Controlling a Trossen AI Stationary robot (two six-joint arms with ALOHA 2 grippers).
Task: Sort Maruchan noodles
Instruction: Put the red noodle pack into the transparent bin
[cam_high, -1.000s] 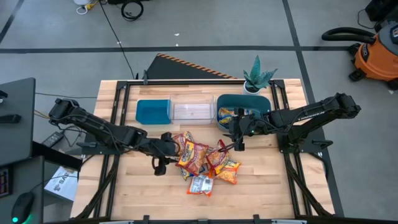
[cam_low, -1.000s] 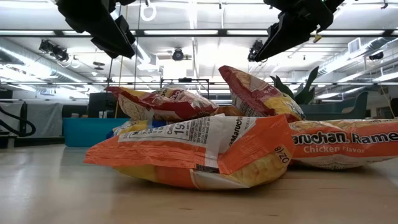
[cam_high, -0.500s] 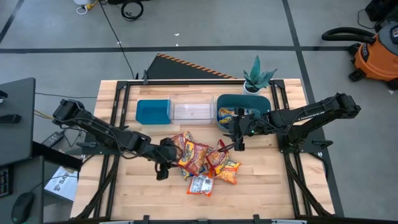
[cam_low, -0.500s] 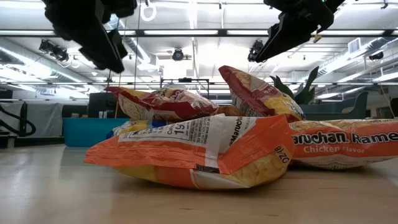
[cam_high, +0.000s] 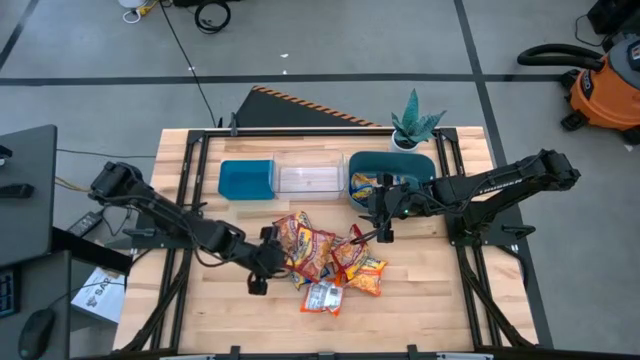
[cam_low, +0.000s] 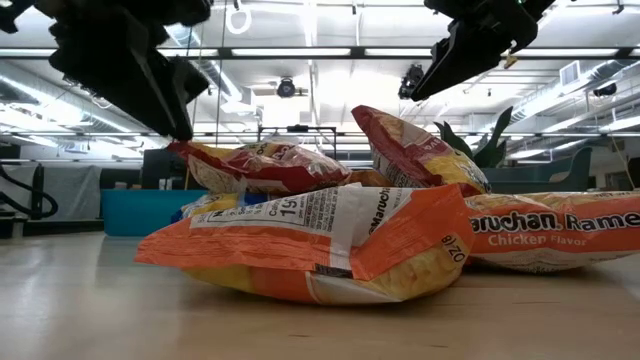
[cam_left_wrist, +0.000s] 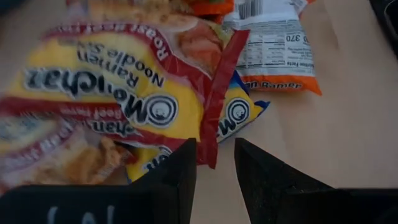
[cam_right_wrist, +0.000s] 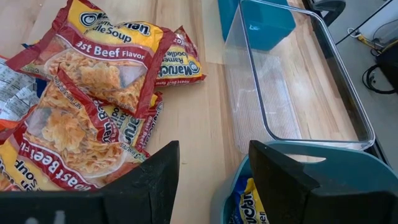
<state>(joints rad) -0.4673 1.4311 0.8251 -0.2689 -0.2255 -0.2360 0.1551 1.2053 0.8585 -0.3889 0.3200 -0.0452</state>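
Note:
I should next grab the Roast Beef packet by its red sealed edge (cam_high: 291, 267) with my left gripper. Then it can be sorted into the clear bin (cam_high: 308, 178).
Several Maruchan noodle packets lie heaped in a pile (cam_high: 325, 260) at mid-table: red-and-yellow Roast Beef ones (cam_right_wrist: 99, 68), orange ones (cam_low: 310, 240), and a silvery-white one (cam_high: 322, 297) at the near side. My left gripper (cam_high: 262, 264) is low at the pile's left edge, open. Its fingers stand on either side of the red sealed edge (cam_left_wrist: 214, 134) of a Roast Beef packet (cam_left_wrist: 124, 93). My right gripper (cam_high: 380, 215) hovers open (cam_right_wrist: 211, 158) above the pile's far right, beside the teal bin (cam_high: 392, 160), and holds nothing. My left gripper (cam_left_wrist: 216, 163) has the free end of the Roast Beef packet's red sealed edge (cam_left_wrist: 211, 152) between its open fingers, coming down at a slant from the table's left. The packet rests on the pile. Whether either finger touches the edge, I cannot tell.
Along the far side stand a blue bin (cam_high: 247, 180), a clear bin (cam_high: 310, 178) and the teal bin, which holds a yellow-and-blue packet (cam_high: 366, 183). A potted plant (cam_high: 415, 125) stands behind the teal bin. Bare wood lies near and left of the pile.
My left gripper has moved down and slightly toward the near edge, closing in on the pile's left edge until its fingers reached the Roast Beef packet. The packets have stayed where they were.

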